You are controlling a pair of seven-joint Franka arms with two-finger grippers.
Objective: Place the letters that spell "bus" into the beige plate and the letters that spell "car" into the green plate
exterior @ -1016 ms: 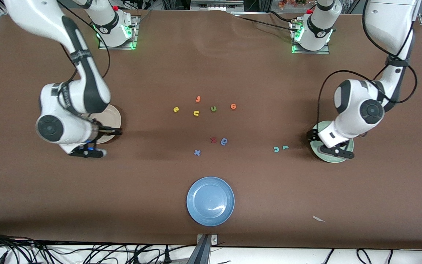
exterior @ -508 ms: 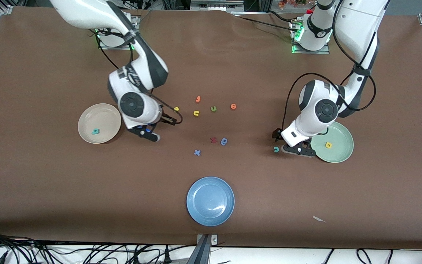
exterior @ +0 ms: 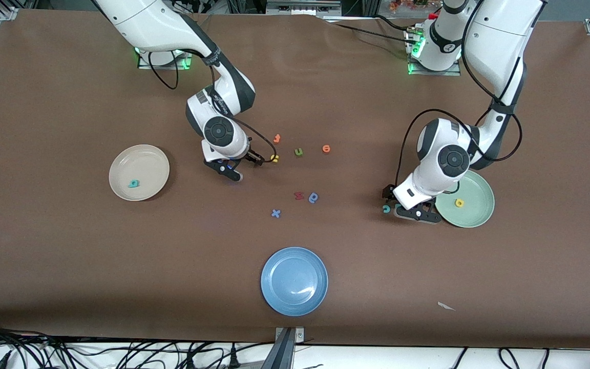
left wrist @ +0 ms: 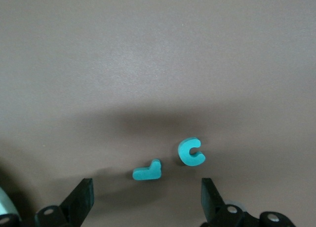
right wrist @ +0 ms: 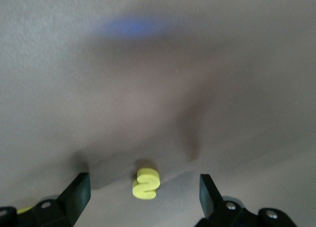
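Note:
I should close my right gripper on the yellow "s" now, because its fingers are level with the "s", one on each side of it.
The beige plate (exterior: 146, 161) holds the teal "b" (exterior: 133, 183). The green plate (exterior: 474, 210) holds the yellow "a" (exterior: 459, 203). My right gripper (exterior: 255, 159) (right wrist: 144, 195) is open over the yellow "s" (right wrist: 146, 182), which lies on the table between its fingers. Another yellow letter (exterior: 274, 158) lies just beside it. My left gripper (exterior: 390, 198) (left wrist: 147, 200) is open over the teal "r" (left wrist: 147, 171). The teal "c" (exterior: 386, 208) (left wrist: 191, 152) lies next to the "r". The left hand hides the "r" in the front view.
An orange "t" (exterior: 276, 138), a green "u" (exterior: 299, 151) and an orange "e" (exterior: 326, 148) lie mid-table. Nearer the camera are a dark red letter (exterior: 298, 195), a blue rounded letter (exterior: 313, 197), a blue "x" (exterior: 275, 213) and the blue plate (exterior: 294, 281).
The right arm swung from the beige plate to the yellow "s", uncovering the "b". The left arm moved off the green plate to the teal "r" and "c", uncovering the "a".

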